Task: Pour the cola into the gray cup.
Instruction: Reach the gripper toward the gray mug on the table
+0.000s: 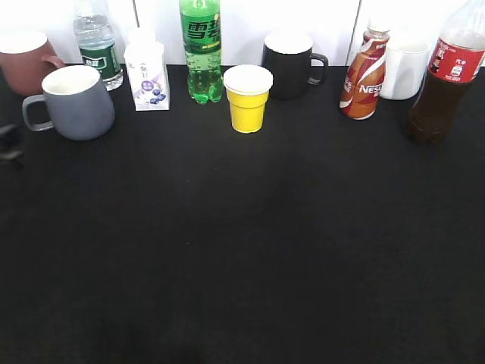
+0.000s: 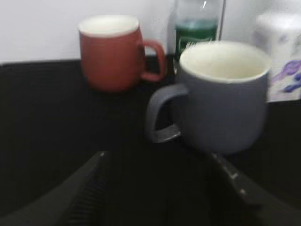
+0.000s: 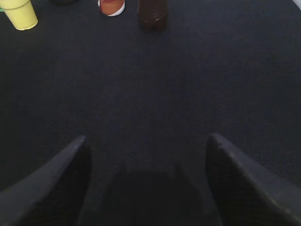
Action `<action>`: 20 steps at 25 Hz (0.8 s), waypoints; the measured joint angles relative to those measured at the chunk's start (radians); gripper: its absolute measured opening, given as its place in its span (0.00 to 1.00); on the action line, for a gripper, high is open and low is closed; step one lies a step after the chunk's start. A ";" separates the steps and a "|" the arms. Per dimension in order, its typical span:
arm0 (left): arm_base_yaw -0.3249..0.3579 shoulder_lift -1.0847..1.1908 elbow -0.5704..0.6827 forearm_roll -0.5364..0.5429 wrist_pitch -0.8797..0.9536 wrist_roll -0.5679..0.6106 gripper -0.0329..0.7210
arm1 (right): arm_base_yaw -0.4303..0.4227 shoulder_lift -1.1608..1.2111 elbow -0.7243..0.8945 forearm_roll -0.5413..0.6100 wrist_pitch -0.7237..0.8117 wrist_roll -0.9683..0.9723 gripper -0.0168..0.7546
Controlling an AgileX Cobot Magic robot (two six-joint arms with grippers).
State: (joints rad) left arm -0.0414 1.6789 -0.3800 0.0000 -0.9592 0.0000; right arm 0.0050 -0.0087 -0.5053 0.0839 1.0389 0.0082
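Next, my right gripper grips the bottle's body just below the red label (image 1: 438,102) to pour the cola into the gray cup (image 1: 76,102).
The cola bottle (image 1: 445,80) stands at the far right of the back row, dark liquid under a red label; its base shows at the top of the right wrist view (image 3: 152,13). The gray cup (image 1: 76,102) stands at the back left with its handle to the left. It stands right of centre in the left wrist view (image 2: 221,96), just beyond my left gripper (image 2: 157,157), which is open and empty. The left gripper shows as a dark tip at the left edge of the exterior view (image 1: 9,142). My right gripper (image 3: 146,143) is open and empty, high over the black cloth, well short of the cola.
A reddish-brown mug (image 1: 24,59), water bottle (image 1: 97,45), small carton (image 1: 147,74), green soda bottle (image 1: 201,49), yellow cup (image 1: 248,97), black mug (image 1: 289,64), Nescafe bottle (image 1: 364,76) and white mug (image 1: 405,68) line the back. Black cloth (image 1: 242,243) covers the table.
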 joint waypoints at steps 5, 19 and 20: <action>0.025 0.248 -0.259 0.000 -0.019 0.000 0.60 | 0.000 0.000 0.000 0.000 0.000 0.000 0.76; 0.079 0.397 -0.474 0.186 0.000 -0.014 0.16 | 0.000 0.000 0.000 0.000 0.000 0.000 0.76; 0.079 0.356 -0.433 0.195 0.000 -0.010 0.16 | 0.000 0.000 0.000 0.000 0.000 0.000 0.76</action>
State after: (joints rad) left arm 0.0378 2.0351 -0.8129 0.1951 -0.9590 -0.0103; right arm 0.0050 -0.0087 -0.5053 0.0839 1.0389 0.0082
